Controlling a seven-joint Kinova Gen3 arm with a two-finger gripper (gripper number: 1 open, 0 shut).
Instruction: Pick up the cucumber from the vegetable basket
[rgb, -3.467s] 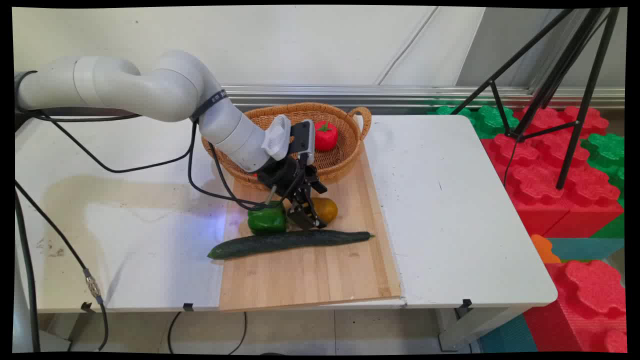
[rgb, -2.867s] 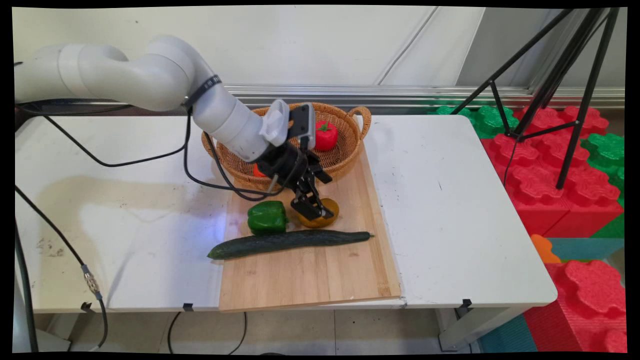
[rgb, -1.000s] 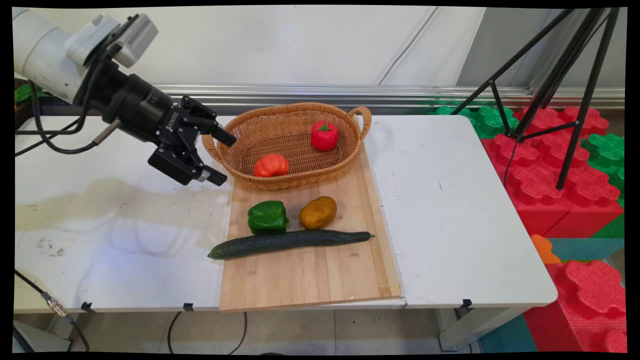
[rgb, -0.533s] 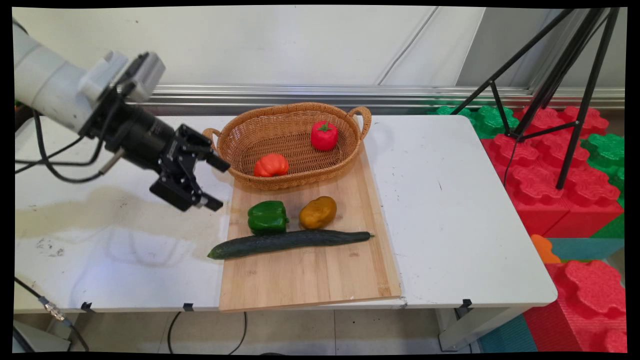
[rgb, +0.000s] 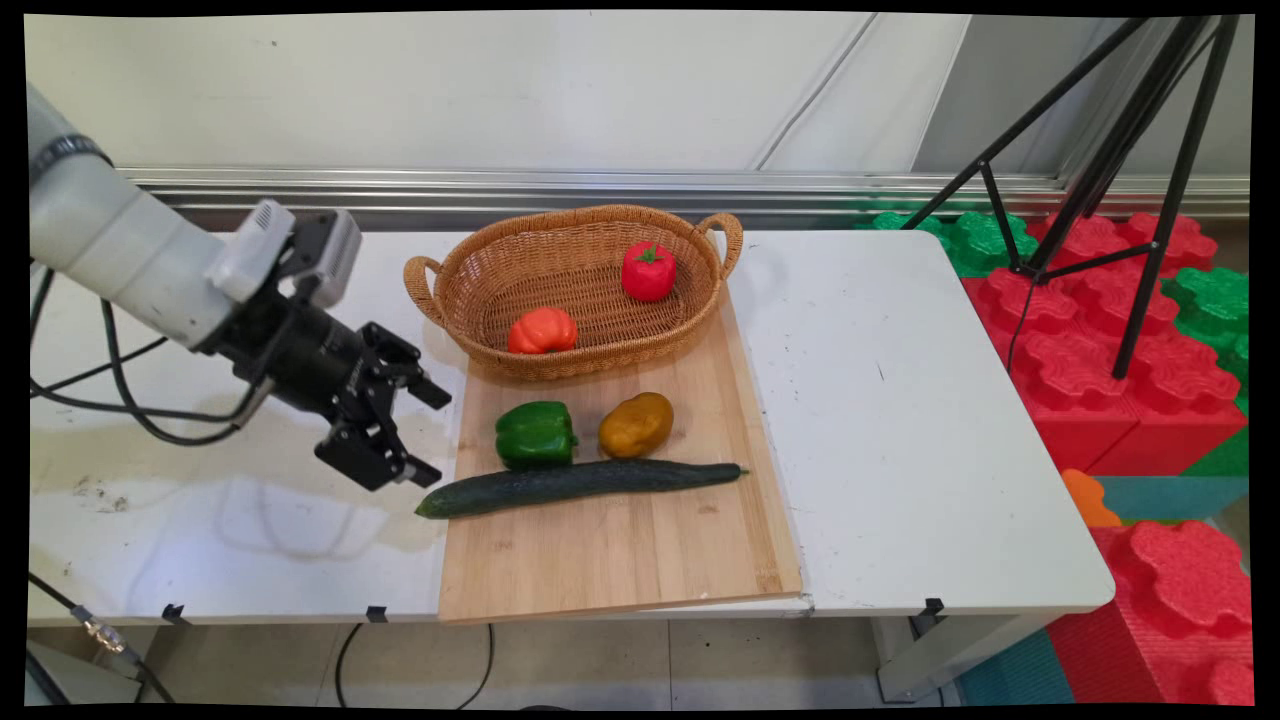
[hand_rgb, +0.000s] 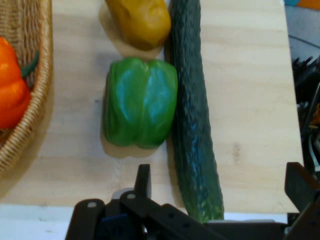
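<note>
My gripper is going to grab the cucumber by its lighter-green blunt end (rgb: 449, 499) next, so that it can lift the cucumber off the board beside the green pepper (rgb: 536, 434).
My gripper (rgb: 431, 434) hangs open and empty over the white table, just left of the wooden cutting board (rgb: 620, 550). Nearest to it is the left end of a long dark cucumber (rgb: 580, 484). In the hand view the cucumber (hand_rgb: 192, 110) runs up between the gripper's (hand_rgb: 220, 186) spread fingers. A green bell pepper (hand_rgb: 141, 102) lies against its left side, with a yellow-brown potato (hand_rgb: 140, 22) beyond. In the main view the pepper (rgb: 536, 434) and potato (rgb: 636, 424) sit side by side behind the cucumber.
A wicker basket (rgb: 600, 212) at the board's far end holds an orange pepper (rgb: 542, 331) and a red tomato (rgb: 648, 271). Black cables (rgb: 120, 400) hang from the arm at the left. A black tripod (rgb: 1130, 150) and red and green foam blocks (rgb: 1100, 330) stand beyond the table's right edge.
The gripper left the potato on the board, rose and swung away to the left. Over the last second it has come down from beside the basket's left handle to the cucumber's left end.
</note>
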